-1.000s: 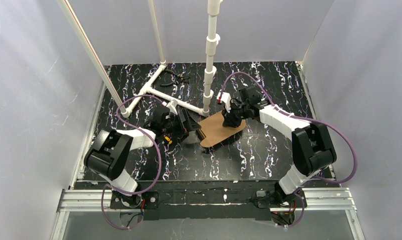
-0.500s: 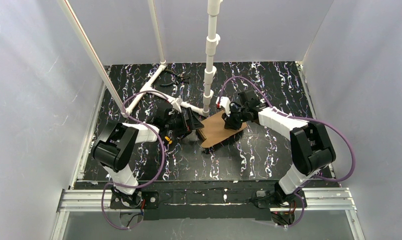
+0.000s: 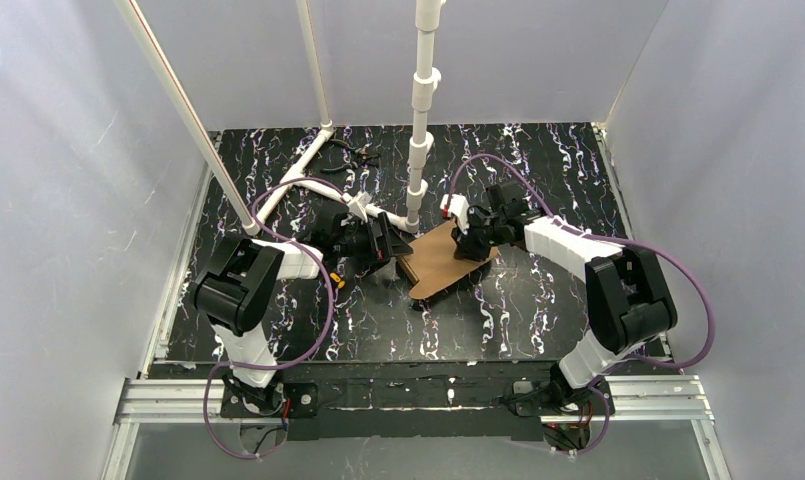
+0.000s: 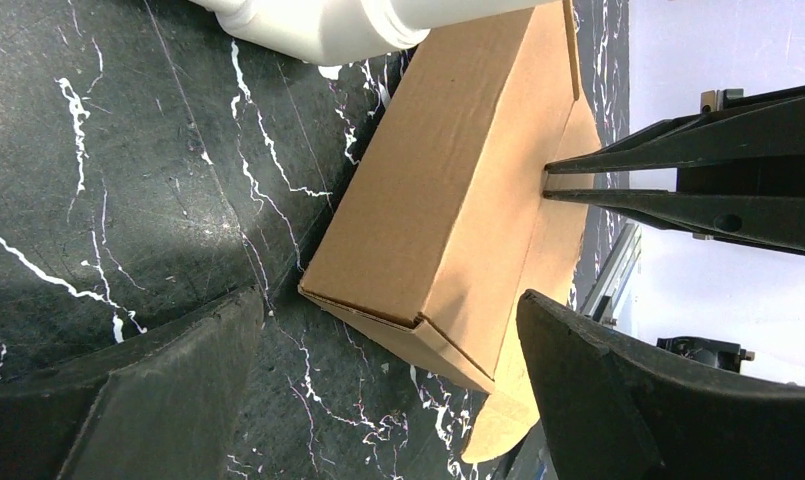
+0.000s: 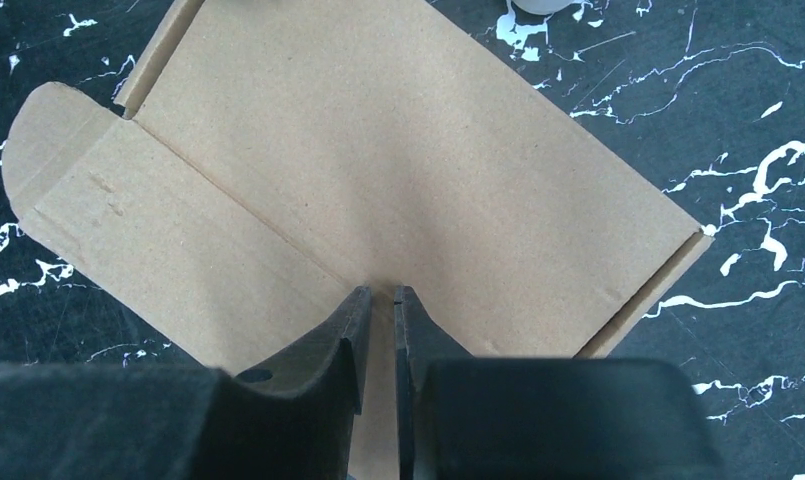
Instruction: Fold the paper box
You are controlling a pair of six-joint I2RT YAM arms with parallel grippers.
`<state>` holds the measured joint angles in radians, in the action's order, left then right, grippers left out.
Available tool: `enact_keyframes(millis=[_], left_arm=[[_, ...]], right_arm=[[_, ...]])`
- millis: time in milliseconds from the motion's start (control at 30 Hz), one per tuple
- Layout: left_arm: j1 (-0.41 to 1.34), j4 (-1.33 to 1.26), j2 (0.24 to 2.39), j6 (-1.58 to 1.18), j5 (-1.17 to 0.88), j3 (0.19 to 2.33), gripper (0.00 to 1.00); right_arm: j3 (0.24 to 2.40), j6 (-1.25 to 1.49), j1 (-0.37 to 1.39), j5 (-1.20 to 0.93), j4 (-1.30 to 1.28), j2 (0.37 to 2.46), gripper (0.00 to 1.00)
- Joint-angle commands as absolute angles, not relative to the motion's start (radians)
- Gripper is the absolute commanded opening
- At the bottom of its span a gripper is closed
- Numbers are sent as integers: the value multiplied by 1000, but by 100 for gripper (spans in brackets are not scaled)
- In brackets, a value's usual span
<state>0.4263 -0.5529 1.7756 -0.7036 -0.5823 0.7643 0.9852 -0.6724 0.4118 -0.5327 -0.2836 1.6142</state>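
I should turn the paper box for folding, so I should grab it next with my left gripper across its narrow side at the near corner (image 3: 405,262) (image 4: 406,318).
The paper box (image 3: 440,262) is a brown cardboard mailer, partly folded, lying mid-table with a rounded flap sticking out at its near end. My left gripper (image 3: 390,245) is open at the box's left end; in the left wrist view (image 4: 390,298) its jaws flank the near corner of the box (image 4: 448,190) without touching it. My right gripper (image 3: 465,243) is shut and empty, tips pressed down on the box's top panel (image 5: 378,180). The right wrist view (image 5: 382,292) shows only a thin gap between the fingers. The right gripper also shows in the left wrist view (image 4: 546,183).
A white PVC pipe frame (image 3: 418,120) stands just behind the box, with its floor pipes (image 3: 308,180) running left; one pipe (image 4: 358,15) lies close to the box's far edge. A small black tool (image 3: 360,152) lies at the back. Grey walls enclose the table.
My left arm has swung right, bringing its open gripper closer to the box's left end. The right gripper and box have shifted slightly right.
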Motion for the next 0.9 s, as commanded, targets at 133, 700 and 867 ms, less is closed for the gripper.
enact_keyframes(millis=[133, 700, 867], left_arm=[[450, -510, 1804, -682, -615, 777, 98], [512, -718, 1852, -809, -641, 759, 89], [537, -820, 1868, -811, -669, 730, 78]], right_arm=[[914, -707, 382, -550, -362, 1593, 23], [906, -694, 364, -595, -341, 1590, 24], [913, -686, 364, -607, -341, 1597, 24]])
